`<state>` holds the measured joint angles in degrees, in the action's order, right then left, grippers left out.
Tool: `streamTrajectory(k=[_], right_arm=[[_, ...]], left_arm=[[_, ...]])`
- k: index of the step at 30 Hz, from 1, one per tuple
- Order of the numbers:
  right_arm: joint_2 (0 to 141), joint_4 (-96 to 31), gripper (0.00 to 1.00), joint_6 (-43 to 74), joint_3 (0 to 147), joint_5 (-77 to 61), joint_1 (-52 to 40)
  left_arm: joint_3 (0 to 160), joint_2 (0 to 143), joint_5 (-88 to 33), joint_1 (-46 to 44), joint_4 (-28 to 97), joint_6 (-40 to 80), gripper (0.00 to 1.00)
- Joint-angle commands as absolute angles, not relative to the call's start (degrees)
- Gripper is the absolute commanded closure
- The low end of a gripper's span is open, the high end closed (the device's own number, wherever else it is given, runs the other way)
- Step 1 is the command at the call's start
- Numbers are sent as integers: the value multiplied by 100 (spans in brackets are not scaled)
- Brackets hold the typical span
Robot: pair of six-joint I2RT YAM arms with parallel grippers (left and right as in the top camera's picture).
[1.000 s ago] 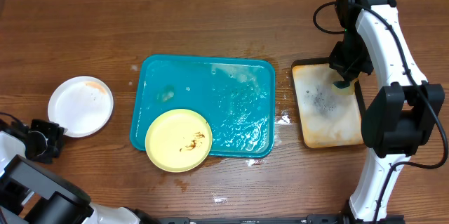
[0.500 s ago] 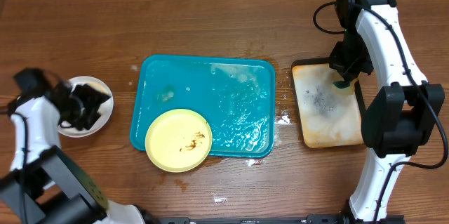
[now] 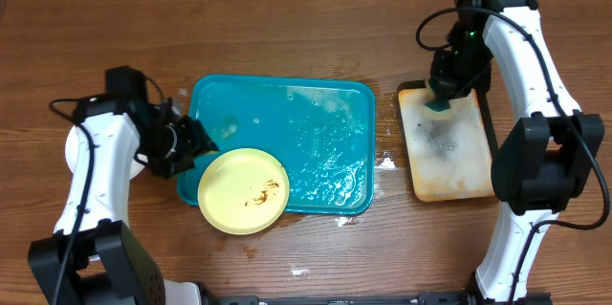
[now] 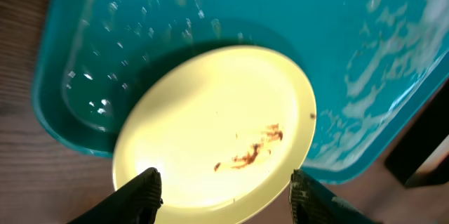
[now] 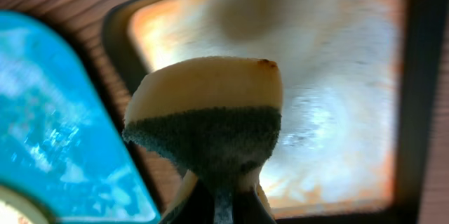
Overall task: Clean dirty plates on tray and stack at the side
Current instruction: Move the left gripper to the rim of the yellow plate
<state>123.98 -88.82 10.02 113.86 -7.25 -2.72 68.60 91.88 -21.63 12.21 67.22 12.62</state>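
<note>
The plate's top side should stay open for sponging and stacking, so my left gripper should pinch the yellow plate's rim (image 3: 203,193) (image 4: 120,156), away from the brown smear.
A pale yellow plate (image 3: 242,190) with a brown smear lies at the front left corner of the teal tray (image 3: 316,133), overhanging its rim. My left gripper (image 3: 196,141) hovers at the tray's left edge, just left of the plate. In the left wrist view the gripper (image 4: 226,189) is open, with its two fingertips (image 4: 151,185) spread over the near part of the yellow plate (image 4: 217,133); nothing is between them. The right gripper (image 3: 445,90) is shut on a yellow-and-green sponge (image 5: 207,112). A white plate shows partly behind the left arm, on the table's left side.
A black-rimmed tray with a stained beige inside (image 3: 449,147) stands right of the teal tray; the sponge (image 3: 438,104) hangs over its back left corner. The teal tray's floor (image 4: 365,41) is wet and streaky. Small wet spots lie on the wooden table between the trays.
The left arm swung from the table's left edge across the white plate to the teal tray's left edge, hiding part of that plate. The right gripper shifted slightly left with the sponge.
</note>
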Motion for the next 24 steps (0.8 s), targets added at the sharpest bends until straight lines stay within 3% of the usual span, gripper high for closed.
streamTrajectory(k=[1,11,24], right_arm=[[12162,-8753,96,617,10919,-1107,-292],[12162,-7144,96,596,8643,-1363,-292],[12160,-6877,96,637,8427,-1544,-292]], left_arm=[[6901,9157,-2099,1048,6906,836,40],[6672,8737,-1959,829,7194,379,41],[4683,7564,-1953,805,6379,1299,36]])
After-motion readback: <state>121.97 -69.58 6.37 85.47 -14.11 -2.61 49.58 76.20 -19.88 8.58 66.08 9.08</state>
